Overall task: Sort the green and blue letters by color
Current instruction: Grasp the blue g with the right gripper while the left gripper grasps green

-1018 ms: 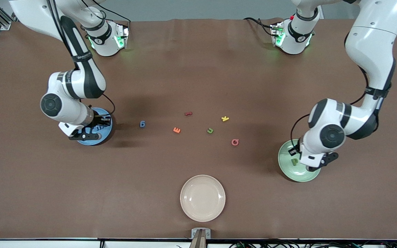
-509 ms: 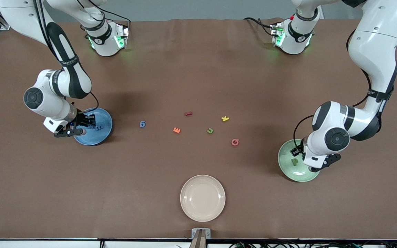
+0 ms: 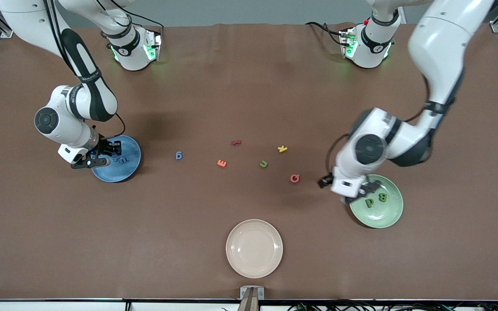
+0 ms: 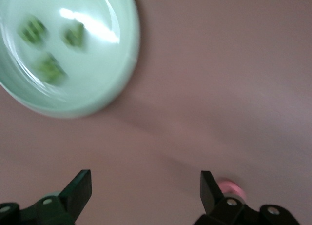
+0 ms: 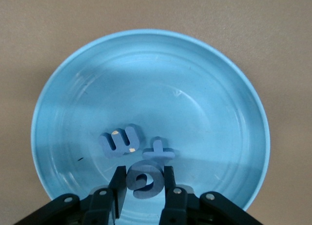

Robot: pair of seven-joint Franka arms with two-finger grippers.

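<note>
My right gripper holds the light blue letter (image 5: 145,173) low inside the blue plate's rim and the letter would settle in the plate, so now it is time to release.
My right gripper (image 5: 144,178) is shut on a light blue letter (image 5: 146,182) low over the blue plate (image 3: 129,166). Two more blue letters (image 5: 119,141) lie in that plate (image 5: 209,93). Another blue letter (image 3: 179,155) lies on the table between the blue plate and the orange letter. My left gripper (image 3: 347,192) hangs open and empty over the table at the green plate's (image 3: 394,214) edge. Green letters (image 3: 369,202) lie in that plate; the left wrist view shows three (image 4: 50,69). One green letter (image 3: 264,163) lies mid-table.
Red (image 3: 236,142), orange (image 3: 221,163), yellow (image 3: 282,149) and pink (image 3: 295,178) letters lie scattered mid-table. The pink one is closest to my left gripper (image 4: 145,183). A cream plate (image 3: 254,248) stands near the table's front edge.
My left gripper opened and swung from over the green plate toward the pink letter; a second green letter now shows in the plate. My right gripper shifted toward the blue plate's edge, still shut.
</note>
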